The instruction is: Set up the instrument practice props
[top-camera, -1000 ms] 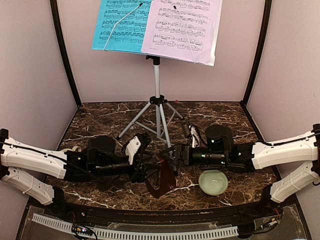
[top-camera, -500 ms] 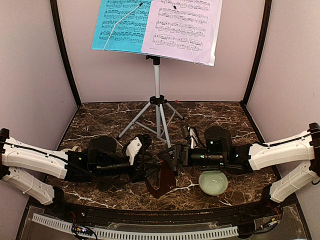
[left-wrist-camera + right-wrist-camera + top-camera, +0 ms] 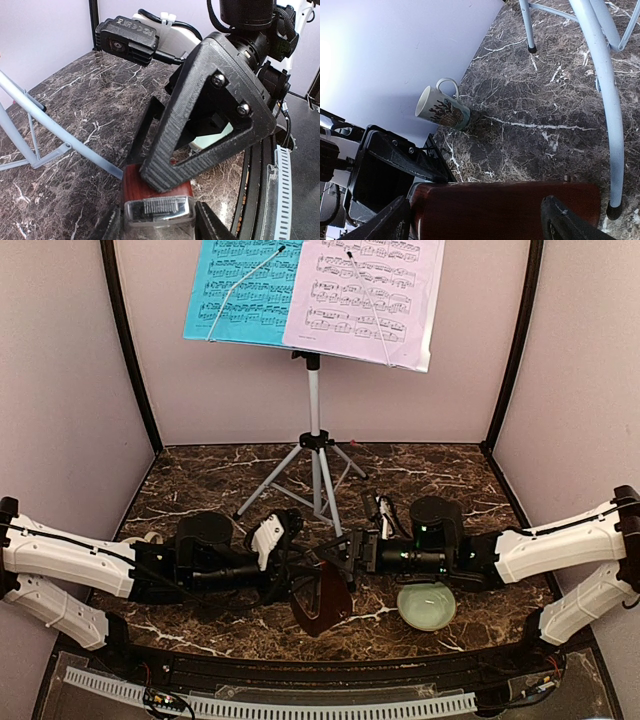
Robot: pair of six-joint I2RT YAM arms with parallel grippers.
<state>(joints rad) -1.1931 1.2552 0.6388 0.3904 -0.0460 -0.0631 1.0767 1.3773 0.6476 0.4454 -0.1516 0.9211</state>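
Observation:
My left gripper's fingers close on the metronome's clear cap while my right gripper holds the metronome's body. The cap would come off if I moved my left gripper sideways now.
The silver-white music stand (image 3: pixel 313 410) stands at the back of the table. It holds the blue sheet (image 3: pixel 240 290) and the lilac sheet (image 3: pixel 370 295). The reddish-brown metronome (image 3: pixel 325 605) hangs tilted between both grippers near the front middle. My left gripper (image 3: pixel 159 220) has its fingers against both sides of the metronome's (image 3: pixel 145 187) clear plastic cover. My right gripper (image 3: pixel 480 217) spans the metronome's (image 3: pixel 500 210) wide body. One of its black fingers (image 3: pixel 200 125) lies on the red face.
A pale green bowl (image 3: pixel 426 604) sits just right of the metronome, under the right arm. A beige mug (image 3: pixel 442 107) stands upright at the left wall. The stand's tripod legs (image 3: pixel 605 100) spread close behind the grippers.
My left gripper's jaws have narrowed onto the metronome's top end. The right arm has shifted slightly to the left. The metronome has stayed almost in place.

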